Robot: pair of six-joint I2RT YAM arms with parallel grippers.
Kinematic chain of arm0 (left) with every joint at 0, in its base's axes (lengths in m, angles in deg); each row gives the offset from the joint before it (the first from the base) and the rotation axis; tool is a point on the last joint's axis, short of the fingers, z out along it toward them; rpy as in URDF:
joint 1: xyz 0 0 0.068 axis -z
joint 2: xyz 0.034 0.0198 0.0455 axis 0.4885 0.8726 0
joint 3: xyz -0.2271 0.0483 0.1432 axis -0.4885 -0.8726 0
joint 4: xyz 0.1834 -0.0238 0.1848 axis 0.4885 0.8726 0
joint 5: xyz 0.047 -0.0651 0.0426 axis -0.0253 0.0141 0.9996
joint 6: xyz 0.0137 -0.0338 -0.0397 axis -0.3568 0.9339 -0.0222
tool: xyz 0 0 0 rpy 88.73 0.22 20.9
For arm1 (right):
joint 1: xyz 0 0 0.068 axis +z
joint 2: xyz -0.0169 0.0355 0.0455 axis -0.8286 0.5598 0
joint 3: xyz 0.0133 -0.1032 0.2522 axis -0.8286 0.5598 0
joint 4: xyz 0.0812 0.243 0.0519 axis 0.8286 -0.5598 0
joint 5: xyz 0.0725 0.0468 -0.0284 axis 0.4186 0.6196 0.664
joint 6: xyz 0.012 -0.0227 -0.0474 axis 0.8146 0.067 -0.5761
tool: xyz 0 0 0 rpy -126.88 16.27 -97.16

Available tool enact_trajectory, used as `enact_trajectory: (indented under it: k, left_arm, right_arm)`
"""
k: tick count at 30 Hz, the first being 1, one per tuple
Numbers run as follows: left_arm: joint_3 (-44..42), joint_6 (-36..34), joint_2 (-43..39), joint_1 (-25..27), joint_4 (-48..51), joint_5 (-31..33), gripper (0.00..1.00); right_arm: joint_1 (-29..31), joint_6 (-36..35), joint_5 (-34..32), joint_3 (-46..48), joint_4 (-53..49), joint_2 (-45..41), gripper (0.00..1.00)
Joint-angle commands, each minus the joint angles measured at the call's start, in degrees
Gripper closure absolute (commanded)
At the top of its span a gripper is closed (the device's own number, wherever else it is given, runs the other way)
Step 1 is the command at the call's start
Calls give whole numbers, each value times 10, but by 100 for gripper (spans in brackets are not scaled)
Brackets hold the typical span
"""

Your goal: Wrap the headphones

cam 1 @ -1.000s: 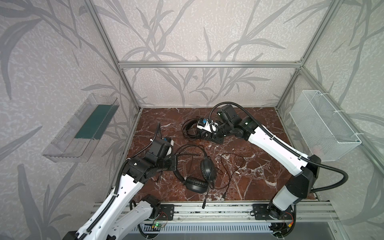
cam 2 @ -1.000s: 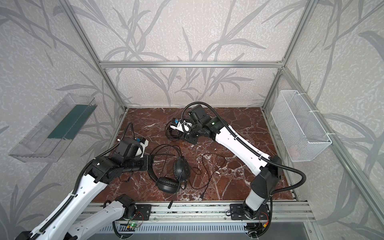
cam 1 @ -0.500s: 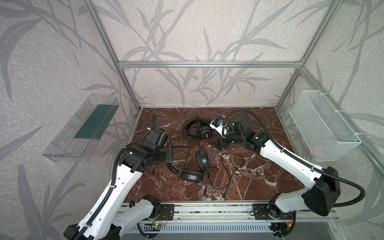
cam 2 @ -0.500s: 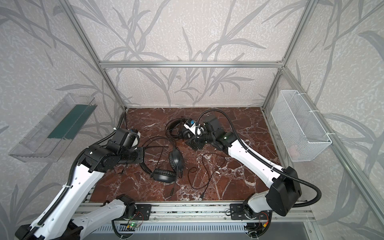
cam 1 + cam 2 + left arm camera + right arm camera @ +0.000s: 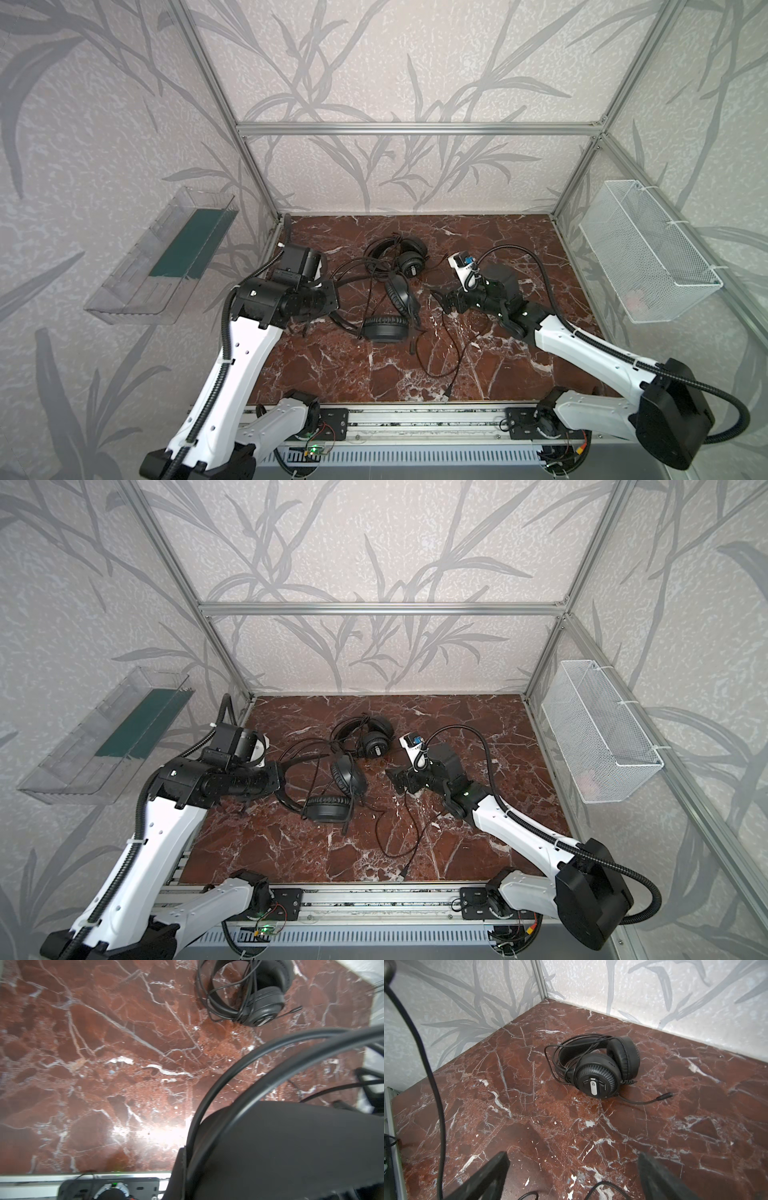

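My right gripper should next grab the loose cable near the earcups and away from the plug. Then it can wrap the cable round the held headphones.
One pair of headphones [image 5: 398,261] lies at the back middle of the marble floor, its cable coiled round it and its ridged earcup [image 5: 598,1079] facing up. A second pair [image 5: 384,328] is held up off the floor in the middle, with its loose cable [image 5: 451,361] trailing toward the front rail. My left gripper [image 5: 332,291] is shut on this pair's thin headband [image 5: 239,1076]. In the left wrist view the wires run between the left gripper's [image 5: 185,1159] jaws. My right gripper [image 5: 446,301] stands open and empty to the right of both pairs, with its fingers [image 5: 488,1176] wide apart above the floor.
A clear plastic tray [image 5: 166,257] hangs on the left wall. On the right wall hangs a white wire basket [image 5: 648,253]. An aluminium rail [image 5: 415,415] runs along the front edge, and the cable's plug [image 5: 446,397] lies just behind it.
My right gripper has opened and drawn away from the back headphones, toward the front right. My left gripper has pulled the middle headphones a little toward the back left.
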Motion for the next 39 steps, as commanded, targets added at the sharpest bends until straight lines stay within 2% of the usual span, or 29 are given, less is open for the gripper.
enact_trajectory:
  k: [1,3,8,12,16,21,24,29,31,36,38,39]
  left_arm:
    - [53,45,18,-4,4,-46,100]
    - [75,53,27,-6,20,-32,100]
    - [129,83,53,-18,66,-19,100]
    - [148,96,71,-30,94,-24,100]
    - [157,105,82,-43,103,-37,100]
    - [183,107,93,-54,122,-33,100]
    - [186,112,96,-56,122,-38,100]
    - [195,118,100,-59,120,-52,100]
    - [203,119,103,-60,121,-51,100]
    - [211,124,109,-62,118,-60,100]
    - [213,125,109,-63,117,-63,100]
    - [215,124,111,-62,118,-63,100]
  right_arm:
    - [-2,23,3,39,115,9,3]
    - [-2,21,19,51,146,31,2]
    - [-2,33,53,24,150,113,2]
    - [-1,64,104,36,257,172,2]
    - [2,64,151,25,356,247,3]
    - [6,59,128,16,438,325,3]
    - [21,62,134,1,498,383,6]
    - [52,36,66,-19,499,425,10]
    - [53,35,51,-27,490,441,14]
    - [63,40,54,-32,499,464,20]
    - [74,31,50,-43,486,470,24]
    - [76,31,48,-48,482,475,29]
